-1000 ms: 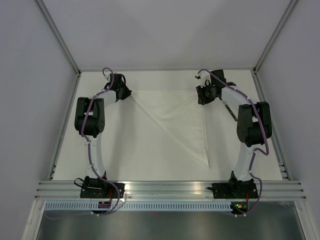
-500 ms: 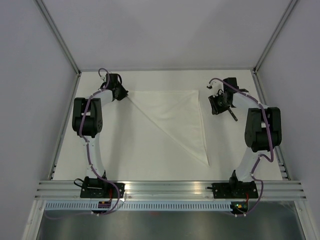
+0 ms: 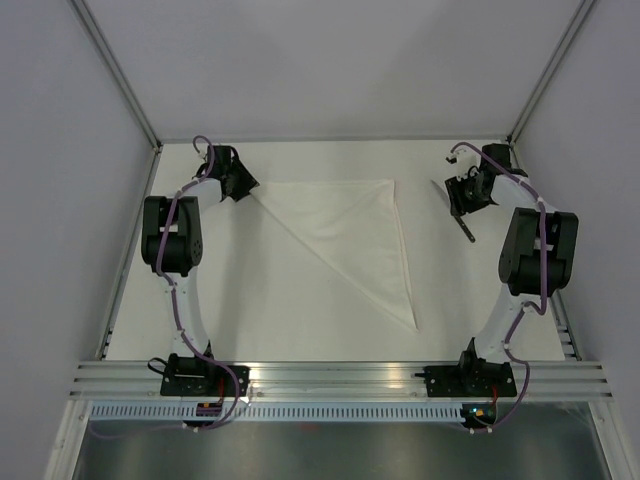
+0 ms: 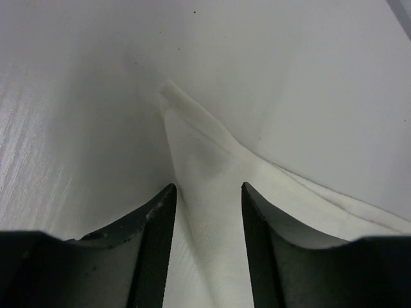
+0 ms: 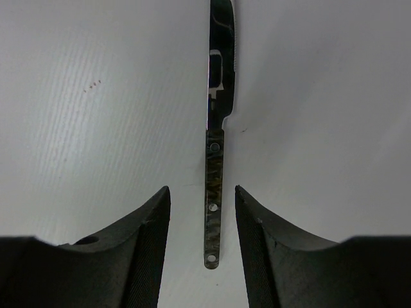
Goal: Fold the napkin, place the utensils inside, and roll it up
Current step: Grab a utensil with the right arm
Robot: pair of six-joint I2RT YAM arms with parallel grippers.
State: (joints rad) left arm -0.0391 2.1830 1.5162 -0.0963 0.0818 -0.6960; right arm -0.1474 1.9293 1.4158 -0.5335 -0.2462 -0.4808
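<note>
The knife (image 3: 469, 232) should lie flat inside the napkin, so my right gripper should grab it next across its dark handle, with the blade pointing away.
The napkin (image 3: 360, 230) lies flat as a white triangle, its corners at far left, far right and near right. My left gripper (image 3: 242, 187) is open at the far left corner. In the left wrist view the cloth's pointed corner (image 4: 209, 160) lies beyond its fingertips. The knife (image 3: 469, 232), with a silver blade and a dark handle, lies right of the napkin. My right gripper (image 3: 463, 198) is open above it. In the right wrist view the handle (image 5: 213, 192) lies between the gripper's (image 5: 201, 190) open fingers and the blade points away.
The white table (image 3: 250, 300) is fenced by side rails (image 3: 128, 250) and a back wall. An aluminium rail (image 3: 340, 378) runs along the near edge, where the arm bases stand.
My right gripper has moved right from the napkin's far right corner to over the knife. My left gripper has shifted slightly back and left. The napkin's top edge now lies flat.
</note>
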